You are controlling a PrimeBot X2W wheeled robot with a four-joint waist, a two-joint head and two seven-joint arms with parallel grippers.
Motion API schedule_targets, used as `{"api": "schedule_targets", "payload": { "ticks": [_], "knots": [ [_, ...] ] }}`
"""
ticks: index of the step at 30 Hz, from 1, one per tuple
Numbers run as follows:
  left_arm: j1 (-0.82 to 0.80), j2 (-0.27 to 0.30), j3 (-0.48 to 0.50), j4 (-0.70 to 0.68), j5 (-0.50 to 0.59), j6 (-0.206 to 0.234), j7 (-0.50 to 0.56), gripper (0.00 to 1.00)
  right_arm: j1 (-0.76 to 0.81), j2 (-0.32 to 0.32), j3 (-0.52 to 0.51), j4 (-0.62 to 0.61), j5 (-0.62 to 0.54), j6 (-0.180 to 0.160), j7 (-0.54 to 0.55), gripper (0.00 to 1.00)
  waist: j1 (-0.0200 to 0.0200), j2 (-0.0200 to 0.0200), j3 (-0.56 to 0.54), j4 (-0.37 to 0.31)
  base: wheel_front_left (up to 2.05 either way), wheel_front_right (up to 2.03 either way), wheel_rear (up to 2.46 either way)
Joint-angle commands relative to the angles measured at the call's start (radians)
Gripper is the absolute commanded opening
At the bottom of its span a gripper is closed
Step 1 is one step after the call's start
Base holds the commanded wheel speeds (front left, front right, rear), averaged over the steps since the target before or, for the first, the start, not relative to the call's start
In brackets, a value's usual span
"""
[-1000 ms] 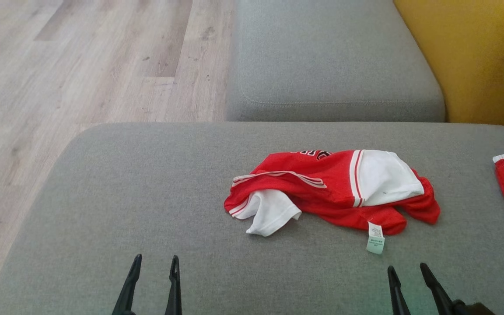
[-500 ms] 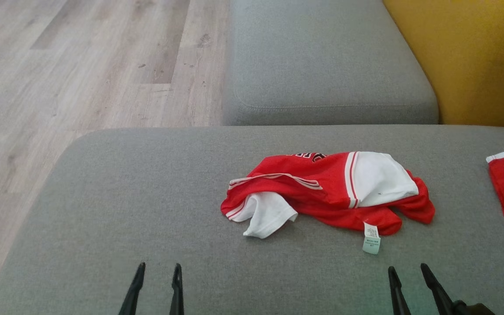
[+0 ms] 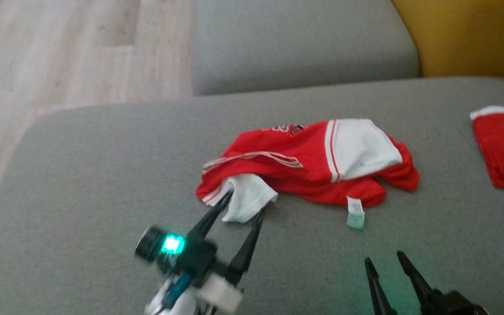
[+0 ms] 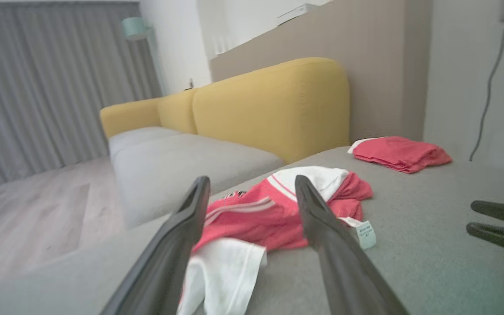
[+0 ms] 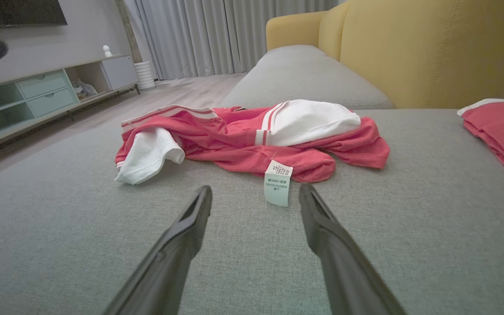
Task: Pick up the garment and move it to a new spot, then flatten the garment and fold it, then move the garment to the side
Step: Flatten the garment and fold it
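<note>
The white sleeve [image 3: 249, 198] sticks out from the crumpled red body [image 3: 308, 170]. I should pick up the jersey with my left gripper by the striped collar edge next.
The garment [image 3: 309, 162] is a crumpled red and white jersey lying on the grey cushion [image 3: 103, 175], with a white care tag [image 3: 355, 214] sticking out of its near edge. My left gripper [image 3: 244, 204] is open, and its fingertips reach the white sleeve [image 3: 247, 201] at the garment's left end. In the left wrist view that sleeve [image 4: 221, 267] lies between the two spread fingers of the left gripper [image 4: 250, 181]. My right gripper [image 3: 384, 258] is open and stands apart from the garment. In the right wrist view the right gripper [image 5: 255, 191] points at the tag [image 5: 277, 181] and the garment [image 5: 243, 131].
A second red garment [image 3: 501, 148], folded, lies at the cushion's right edge. Beyond it are another grey seat [image 3: 295, 39] and a yellow backrest [image 3: 475, 35]. Wooden floor [image 3: 59, 57] drops off to the left. A low cabinet [image 5: 37, 92] stands across the room.
My left arm has reached forward and right, bringing its open fingers to the white sleeve. The head camera has shifted, so the whole scene sits higher and further left. The garment has not moved.
</note>
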Motion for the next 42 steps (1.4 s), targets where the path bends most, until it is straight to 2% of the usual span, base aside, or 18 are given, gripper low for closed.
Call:
{"api": "schedule_targets", "payload": {
  "ticks": [1, 7, 15, 22, 23, 24, 25, 29, 35, 42],
  "knots": [
    [-0.055, -0.006, 0.022, -0.011, 0.010, -0.001, -0.010, 1.00, -0.057, -0.013, 0.027, -0.033, -0.005, 0.007, -0.004, 1.00, -0.0002, 0.0000, 0.054, -0.049, 0.00, 0.00, 0.00],
    [-0.319, -0.006, -0.048, 0.197, 0.045, 0.000, -0.010, 1.00, -0.124, -0.030, 0.060, -0.036, -0.004, 0.007, -0.004, 1.00, -0.0002, 0.0000, 0.193, -0.130, 0.00, 0.00, 0.00],
    [-0.611, -0.004, -0.160, 0.462, 0.137, -0.013, -0.010, 1.00, -0.209, -0.045, 0.069, -0.038, 0.006, 0.007, -0.004, 1.00, -0.0002, 0.0000, 0.318, -0.199, 0.00, 0.00, 0.00],
    [-0.696, -0.005, -0.192, 0.675, 0.128, -0.019, -0.010, 1.00, -0.231, -0.049, 0.057, -0.044, 0.007, 0.007, -0.004, 1.00, -0.0002, 0.0000, 0.344, -0.226, 0.00, 0.00, 0.00],
    [-0.704, -0.005, -0.196, 0.681, 0.124, -0.018, -0.010, 0.62, -0.231, -0.048, 0.056, -0.045, 0.007, 0.007, -0.004, 1.00, -0.0002, 0.0000, 0.346, -0.228, 0.00, 0.00, 0.00],
    [-0.711, -0.005, -0.200, 0.679, 0.122, -0.014, -0.010, 0.19, -0.232, -0.047, 0.056, -0.046, 0.007, 0.007, -0.004, 1.00, -0.0002, 0.0000, 0.348, -0.230, 0.00, 0.00, 0.00],
    [-0.714, -0.006, -0.204, 0.679, 0.118, -0.012, -0.010, 0.00, -0.233, -0.046, 0.056, -0.047, 0.007, 0.007, -0.004, 1.00, -0.0002, 0.0000, 0.348, -0.231, 0.00, 0.00, 0.00],
    [-0.720, -0.006, -0.223, 0.661, 0.103, -0.012, -0.010, 0.00, -0.233, -0.040, 0.061, -0.043, 0.008, 0.007, -0.004, 1.00, -0.0002, 0.0000, 0.331, -0.238, 0.00, 0.00, 0.00],
    [-0.742, -0.006, -0.233, 0.518, 0.014, -0.028, -0.010, 0.00, -0.225, -0.031, 0.075, -0.026, 0.015, 0.007, -0.004, 1.00, -0.0002, 0.0000, 0.261, -0.266, 0.00, 0.00, 0.00],
    [-0.942, 0.031, -0.260, 0.451, 0.071, -0.032, -0.010, 0.00, -0.200, -0.019, 0.130, 0.005, 0.035, 0.007, -0.004, 1.00, -0.0002, 0.0000, 0.136, -0.359, 0.00, 0.00, 0.00]
  ]
}}
